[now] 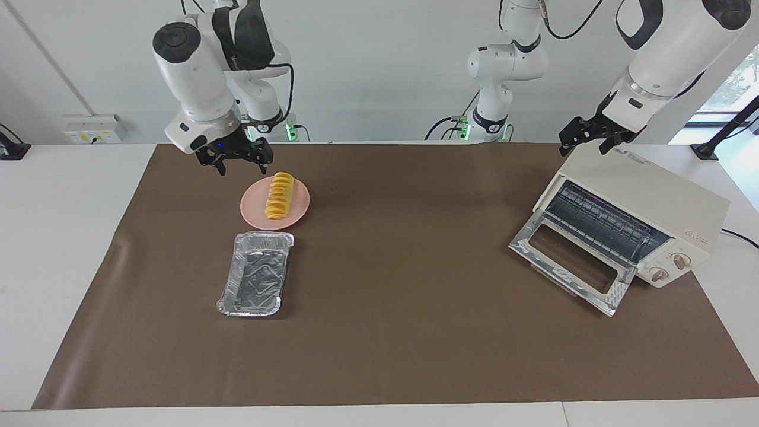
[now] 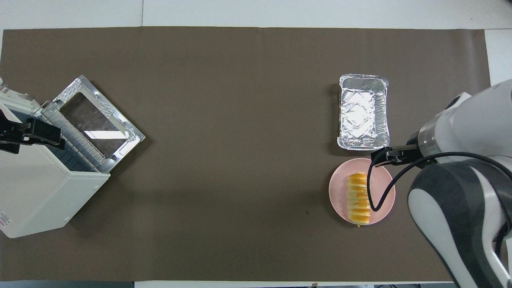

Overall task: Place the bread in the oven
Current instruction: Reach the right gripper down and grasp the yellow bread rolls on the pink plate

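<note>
The bread needs to go into the oven [image 2: 79,129]. My right gripper needs to grip the golden roll by its ridged middle [image 2: 357,197] next.
The bread [image 1: 280,194], a ridged golden roll, lies on a round pink plate [image 1: 252,209]; it also shows in the overhead view [image 2: 359,198] on the plate [image 2: 338,188]. The cream oven [image 1: 658,198] stands at the left arm's end of the table with its glass door [image 1: 568,261] dropped open and its wire rack showing; it also shows in the overhead view [image 2: 36,192]. My right gripper [image 1: 242,165] is open and empty, in the air over the plate's edge beside the bread, and shows from above [image 2: 378,157]. My left gripper [image 1: 584,143] is open and waits over the oven's top [image 2: 30,134].
A silver foil tray [image 1: 255,279] sits empty beside the plate, farther from the robots [image 2: 363,112]. A brown mat [image 1: 403,296] covers the table. The oven's open door juts toward the mat's middle.
</note>
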